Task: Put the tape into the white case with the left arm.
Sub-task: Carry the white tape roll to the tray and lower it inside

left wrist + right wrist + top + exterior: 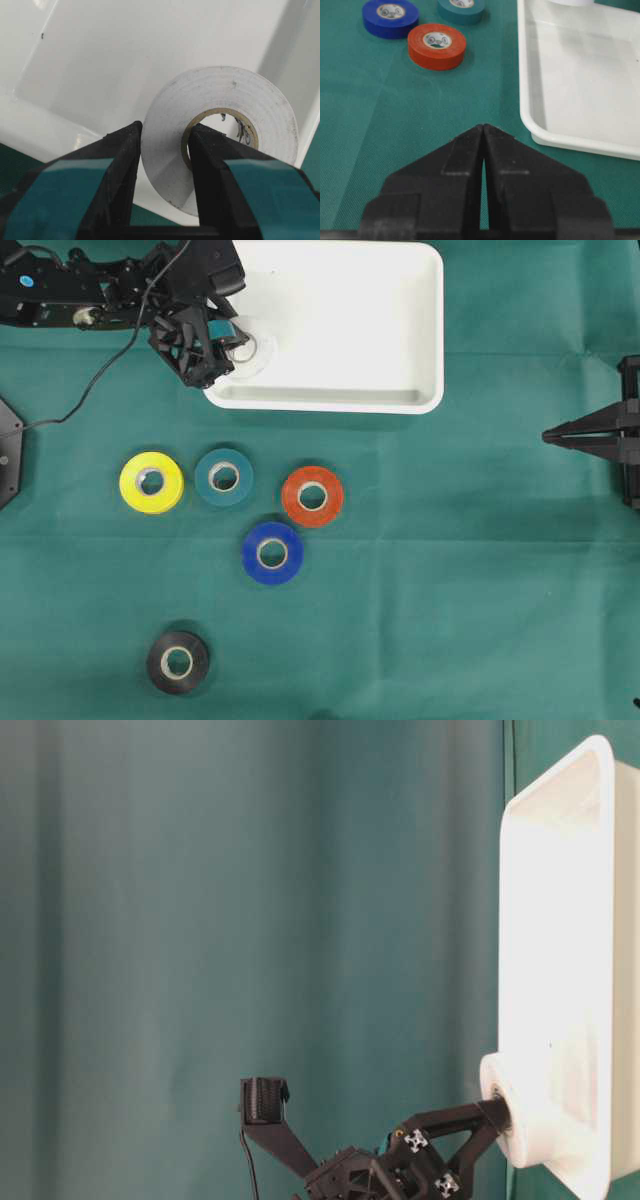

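The white tape is over the white case's opening but still above its rim, so my left gripper needs to get the tape down inside before it backs away.
A white tape roll hangs tilted over the near left corner of the white case. My left gripper, with teal strips on its fingers, is shut on the roll's wall: one finger is inside the cardboard core, the other outside. From table level the roll sits against the case rim. My right gripper rests at the right table edge, shut and holding nothing.
On the green cloth in front of the case lie a yellow roll, a teal roll, an orange roll, a blue roll and a black roll. The case floor holds nothing else.
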Controlling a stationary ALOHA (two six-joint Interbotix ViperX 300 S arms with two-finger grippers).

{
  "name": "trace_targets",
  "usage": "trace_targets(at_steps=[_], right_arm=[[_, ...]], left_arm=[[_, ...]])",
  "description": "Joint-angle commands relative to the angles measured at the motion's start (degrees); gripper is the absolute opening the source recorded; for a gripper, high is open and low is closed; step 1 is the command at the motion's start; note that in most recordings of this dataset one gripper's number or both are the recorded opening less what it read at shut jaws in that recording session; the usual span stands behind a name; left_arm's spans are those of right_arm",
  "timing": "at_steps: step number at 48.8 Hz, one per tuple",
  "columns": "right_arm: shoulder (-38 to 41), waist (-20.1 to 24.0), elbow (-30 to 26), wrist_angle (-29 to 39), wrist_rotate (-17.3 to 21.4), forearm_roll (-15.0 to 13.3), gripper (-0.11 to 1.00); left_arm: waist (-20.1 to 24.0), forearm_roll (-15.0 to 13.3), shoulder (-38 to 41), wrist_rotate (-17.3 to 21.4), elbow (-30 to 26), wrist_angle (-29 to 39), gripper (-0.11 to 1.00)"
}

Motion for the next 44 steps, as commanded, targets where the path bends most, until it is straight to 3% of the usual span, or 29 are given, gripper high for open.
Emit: trace_targets(at_steps=[1,23,34,44], right_arm=[[0.53,0.0,-0.62,-0.26,0.09,-0.09,-0.1],[0.53,-0.09,-0.62,-0.35,0.09,-0.09,-0.1],[0.53,-0.09,-0.62,-0.44,0.09,-0.09,-0.1],[0.53,-0.09,-0.62,-0.44,0.09,-0.09,-0.1]], left_arm=[[0.0,0.0,-0.62,-0.09,-0.7,-0.53,0.27],[0.0,0.0,-0.53,-0.09,-0.44,-0.97,0.29],[0.0,0.0,-0.53,-0.09,0.18,-1.41,0.9],[0.0,0.0,-0.53,0.0,0.35,-1.58,0.91]])
